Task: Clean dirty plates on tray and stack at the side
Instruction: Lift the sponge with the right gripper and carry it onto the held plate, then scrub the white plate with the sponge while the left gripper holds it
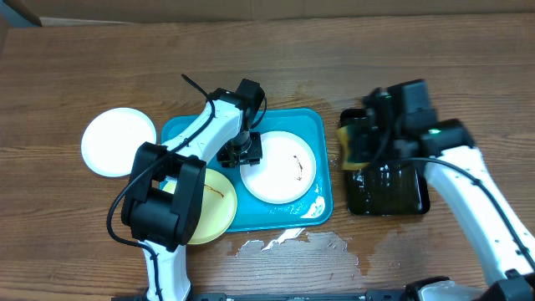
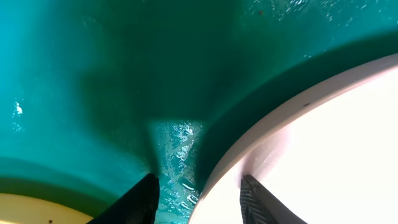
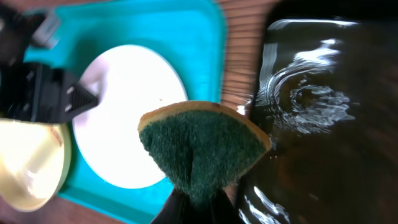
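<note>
The top of the plate should stay open to wipe and stack, so my left gripper should next grab the smeared white plate's rim opposite the sponge (image 3: 202,149).
A white plate (image 1: 280,167) with a thin dark smear lies on the turquoise tray (image 1: 292,119). A pale yellow plate (image 1: 216,205) sits at the tray's front left corner. Another white plate (image 1: 119,140) rests on the table to the left of the tray. My left gripper (image 1: 241,150) is open and straddles the smeared plate's left rim. In the left wrist view one finger stands over the plate (image 2: 336,137) and the other over the tray floor (image 2: 93,74). My right gripper (image 3: 199,208) is shut on a green-faced sponge (image 3: 202,149), above the gap between both trays.
A black tray (image 1: 386,191) holding water stands right of the turquoise tray, under my right arm. A wet, whitish patch (image 1: 292,242) spreads over the wooden table in front of the tray. Wet streaks glisten on the tray floor (image 2: 177,149).
</note>
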You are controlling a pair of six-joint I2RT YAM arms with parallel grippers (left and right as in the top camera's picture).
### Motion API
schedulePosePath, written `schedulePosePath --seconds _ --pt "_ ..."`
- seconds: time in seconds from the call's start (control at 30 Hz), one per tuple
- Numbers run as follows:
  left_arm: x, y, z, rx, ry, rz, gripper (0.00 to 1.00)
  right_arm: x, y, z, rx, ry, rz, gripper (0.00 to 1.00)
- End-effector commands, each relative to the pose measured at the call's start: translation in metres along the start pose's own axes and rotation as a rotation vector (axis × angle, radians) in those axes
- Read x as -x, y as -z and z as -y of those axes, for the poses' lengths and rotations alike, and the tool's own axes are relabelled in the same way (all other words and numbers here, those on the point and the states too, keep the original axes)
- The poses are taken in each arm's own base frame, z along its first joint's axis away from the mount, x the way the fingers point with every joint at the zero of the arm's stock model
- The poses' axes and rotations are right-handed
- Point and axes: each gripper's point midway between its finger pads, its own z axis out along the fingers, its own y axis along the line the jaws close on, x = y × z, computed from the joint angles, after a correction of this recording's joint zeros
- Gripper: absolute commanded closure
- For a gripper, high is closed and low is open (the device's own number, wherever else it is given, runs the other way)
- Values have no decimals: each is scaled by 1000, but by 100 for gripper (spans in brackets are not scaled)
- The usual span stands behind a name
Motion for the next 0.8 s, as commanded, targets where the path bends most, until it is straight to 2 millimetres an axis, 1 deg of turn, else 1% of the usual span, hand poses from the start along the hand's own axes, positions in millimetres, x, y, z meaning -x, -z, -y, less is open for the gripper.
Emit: schedulePosePath --seconds 0.0,0.1,0.13,0.27,0.3,0.37,0.43,0.53,0.67,0.77 --pt "2 -6 5 -15 0 -11 56 -9 -32 -22 -20 137 -61 96" --pt "1 -6 11 -49 -1 -20 54 -17 -57 -31 -51 195 -102 96" --pt "1 -6 13 -60 -1 -21 55 -19 -66 -35 -53 225 -112 96" --pt "-1 -5 24 -120 1 -38 69 -24 -93 -46 -87 336 -122 96" --pt "-2 -5 25 -128 7 -43 70 -24 -97 -47 -97 348 -117 96" --pt "-2 -5 25 -128 33 -45 72 -20 -102 -55 -100 376 -88 96" --pt "-2 -5 25 -127 47 -45 73 -19 -103 -59 -94 385 -79 96" --pt "-1 -5 25 -127 58 -44 76 -18 -103 -60 -91 387 -75 96" --pt "-1 -5 25 -127 61 -44 76 -13 -103 -63 -84 390 -53 96" --pt "-2 -5 25 -126 61 -47 75 -13 -103 -63 -83 390 -53 96"
